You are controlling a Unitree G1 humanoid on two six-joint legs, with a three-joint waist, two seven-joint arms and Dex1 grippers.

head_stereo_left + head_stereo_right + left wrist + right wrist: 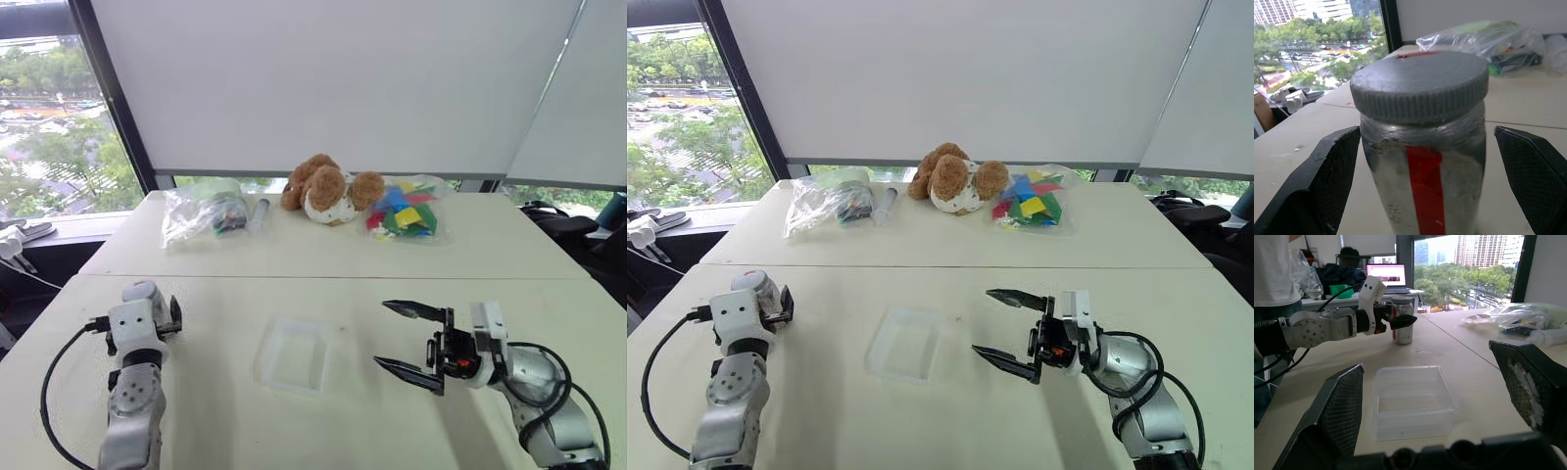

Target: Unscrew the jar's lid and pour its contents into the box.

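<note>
My left gripper closes next, which would catch the jar. Its fingers stand on either side of the jar's silver body (1425, 166) below the grey lid.
The silver jar (1422, 191) with a red stripe stands upright on the table's left side, and its grey ribbed lid (1419, 85) is on it. My left gripper (1426, 131) is open with one finger on each side of the jar, neither touching it. The same jar (1403, 325) and left gripper (1403, 322) appear far off in the right wrist view. The clear shallow box (292, 354) lies in the middle of the near table. My right gripper (381, 333) hovers open to the right of it, pointing left at the box (1413, 399). The contents are hidden inside the jar.
Along the far table lie a clear bag (203, 211), a clear tube (260, 211), a brown teddy bear (328, 189) and a bag of coloured pieces (404, 211). A person (1273, 269) stands beyond the table's left side near a laptop (1386, 274).
</note>
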